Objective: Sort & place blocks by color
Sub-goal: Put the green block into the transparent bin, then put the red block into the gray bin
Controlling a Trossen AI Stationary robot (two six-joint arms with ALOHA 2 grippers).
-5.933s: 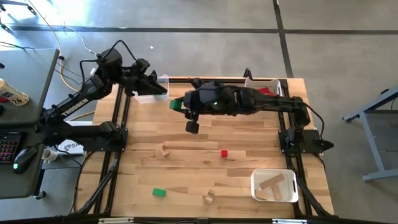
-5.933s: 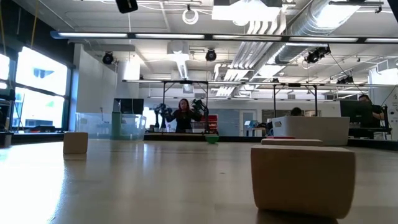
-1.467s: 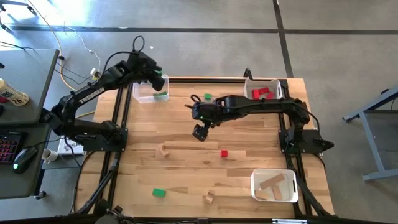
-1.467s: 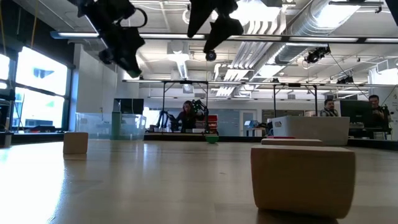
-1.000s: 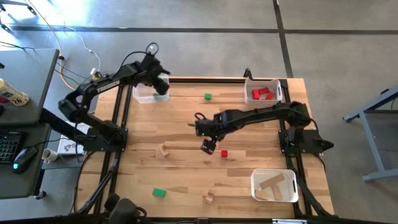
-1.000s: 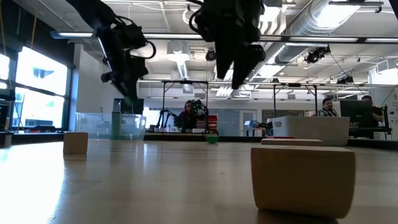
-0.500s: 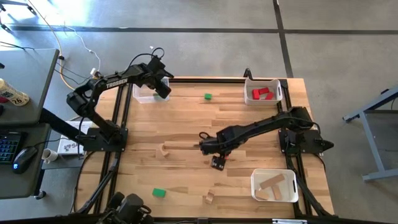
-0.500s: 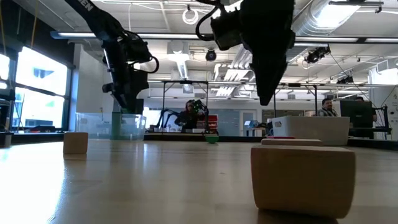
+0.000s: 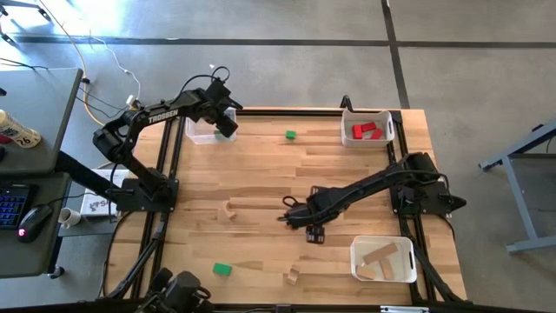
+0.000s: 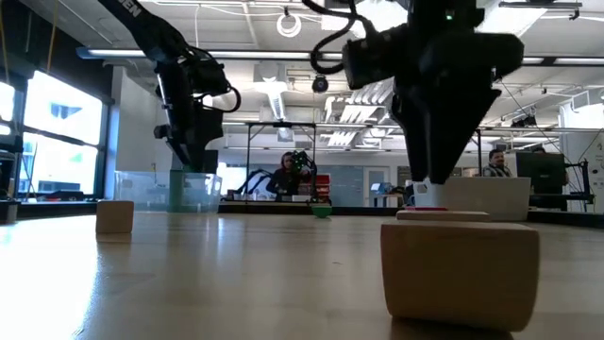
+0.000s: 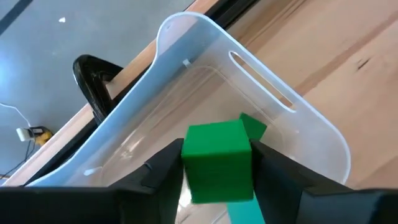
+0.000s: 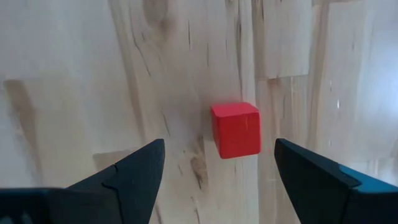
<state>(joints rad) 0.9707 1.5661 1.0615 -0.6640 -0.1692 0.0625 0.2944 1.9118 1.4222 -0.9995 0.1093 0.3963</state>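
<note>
I should lower my right gripper before closing: its fingers are above the red block and would miss it now.
My left gripper (image 11: 217,180) hangs over the clear bin (image 9: 198,133) at the table's far left, with a green block (image 11: 217,158) between its fingers. More green (image 11: 254,127) lies in the bin (image 11: 186,68) beneath. My right gripper (image 12: 219,163) points straight down, open, over a red block (image 12: 236,129) that lies flat on the table. Its fingers stand wide on either side of the block and touch nothing. In the high view this gripper (image 9: 314,229) hides the red block. The low view shows both grippers, the left (image 10: 193,142) and the right (image 10: 436,179). My left gripper has the green block's two opposite side faces (image 11: 186,168) between its two fingers. The fingers come from above, slanting down into the bin. The block sits upright between the fingertips. Whether it rests on the green pieces below, I cannot tell.
Loose on the table are green blocks (image 9: 290,135) (image 9: 222,269) and plain wood blocks (image 9: 230,209) (image 9: 292,276). A bin with red blocks (image 9: 367,129) stands far right, and a bin with wood bars (image 9: 382,259) near right. A wood block (image 10: 460,269) fills the low view's foreground.
My right gripper has gone toward the table's near edge and down, rolling about its own axis, and now stands over the red block. My left gripper has sunk a long way over the clear bin.
</note>
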